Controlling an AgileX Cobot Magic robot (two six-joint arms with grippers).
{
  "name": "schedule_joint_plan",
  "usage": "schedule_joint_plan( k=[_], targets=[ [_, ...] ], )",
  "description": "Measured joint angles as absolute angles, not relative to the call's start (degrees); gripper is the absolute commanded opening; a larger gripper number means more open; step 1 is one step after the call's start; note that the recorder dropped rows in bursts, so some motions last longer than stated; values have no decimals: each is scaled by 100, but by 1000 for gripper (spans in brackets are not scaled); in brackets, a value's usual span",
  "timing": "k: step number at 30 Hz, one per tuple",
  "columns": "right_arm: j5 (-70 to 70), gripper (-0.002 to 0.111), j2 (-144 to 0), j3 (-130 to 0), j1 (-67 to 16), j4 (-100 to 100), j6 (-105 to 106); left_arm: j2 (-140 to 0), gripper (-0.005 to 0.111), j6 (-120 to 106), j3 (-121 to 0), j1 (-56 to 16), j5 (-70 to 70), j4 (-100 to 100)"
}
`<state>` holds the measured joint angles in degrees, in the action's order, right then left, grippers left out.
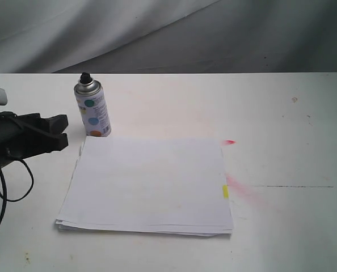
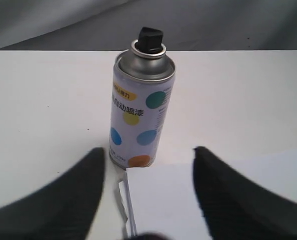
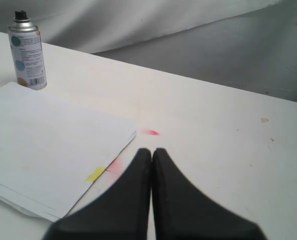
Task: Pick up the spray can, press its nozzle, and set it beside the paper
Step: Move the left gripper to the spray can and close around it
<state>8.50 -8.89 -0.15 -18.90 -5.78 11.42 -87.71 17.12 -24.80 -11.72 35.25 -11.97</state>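
The robot's left gripper next needs to grab the can by its printed body [image 1: 93,113], so that the spray can's black nozzle [image 1: 85,78] stays free to be pressed.
The spray can [image 1: 92,109] stands upright on the white table, touching the far left corner of the paper [image 1: 148,184]. Its black nozzle [image 1: 85,76] tops the silver dome. My left gripper [image 1: 58,133] is open, level with the can and a short way to its left, holding nothing. In the left wrist view the can [image 2: 140,109] and nozzle [image 2: 150,39] stand just beyond the open left gripper [image 2: 149,152], with the paper's corner [image 2: 163,200] between the fingers. My right gripper [image 3: 152,151] is shut and empty, out of the exterior view; the can [image 3: 27,52] and paper [image 3: 48,145] lie far from it.
A yellow tab [image 1: 225,191] marks the paper's right edge. Red paint smears [image 1: 239,187] stain the table beside it, with a small red mark [image 1: 230,141] farther back. A grey cloth backdrop [image 1: 168,34] hangs behind the table's far edge. A black cable [image 1: 4,187] loops below the left arm.
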Motion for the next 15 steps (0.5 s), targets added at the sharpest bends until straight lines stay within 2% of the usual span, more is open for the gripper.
schedule_joint_plan(
  k=[3, 15],
  targets=[
    [850, 0, -889, -15, -1890, -578, 1142, -8771, 98, 1735, -2480, -1172, 3535, -1262],
    [850, 0, -889, -15, -1890, -578, 1142, -8799, 99, 2127, -2480, -1172, 3538, -1258]
  ],
)
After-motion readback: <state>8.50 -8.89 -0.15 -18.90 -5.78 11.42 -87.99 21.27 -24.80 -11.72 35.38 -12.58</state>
